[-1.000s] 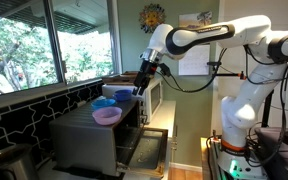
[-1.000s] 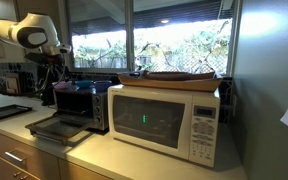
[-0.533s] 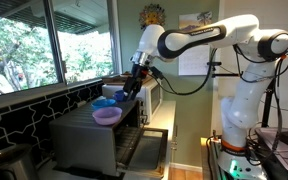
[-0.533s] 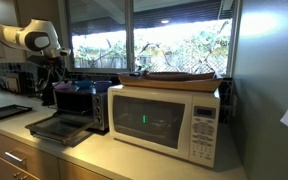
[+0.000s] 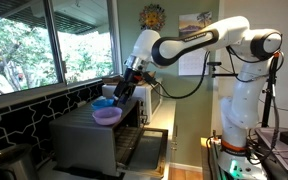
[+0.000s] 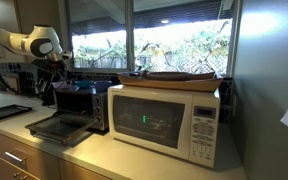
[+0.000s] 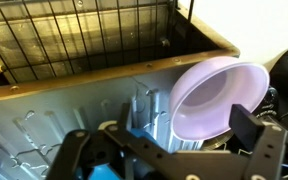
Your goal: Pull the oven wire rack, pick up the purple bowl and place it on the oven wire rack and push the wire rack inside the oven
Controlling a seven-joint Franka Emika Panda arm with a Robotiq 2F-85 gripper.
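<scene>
I will next grab the purple bowl (image 5: 107, 116) with my gripper by the edge of the bowl's rim nearest my gripper, so the bowl's base stays free to go on the oven wire rack.
The purple bowl (image 5: 107, 116) sits on top of the grey oven (image 5: 84, 145), next to a blue bowl (image 5: 104, 102). In the wrist view the purple bowl (image 7: 216, 98) lies just ahead of my gripper (image 7: 169, 152), close to one finger. The gripper (image 5: 120, 90) is open and empty, hovering just above the oven's top by the bowls. The oven wire rack (image 7: 79, 35) shows as a metal grid beyond the oven's front edge, over the dropped door (image 5: 146, 150). The oven (image 6: 79, 100) also shows in the second exterior view, with the gripper (image 6: 56, 74) above it.
A white microwave (image 6: 166, 122) stands beside the oven with a flat basket on top. A window (image 5: 44, 45) runs behind the counter. The oven door (image 6: 56, 127) juts out over the counter top. A dark tray (image 6: 6, 112) lies further along.
The arm has swung toward the window and down. The gripper has moved from higher up above the oven's open front to just above the bowls on the oven top.
</scene>
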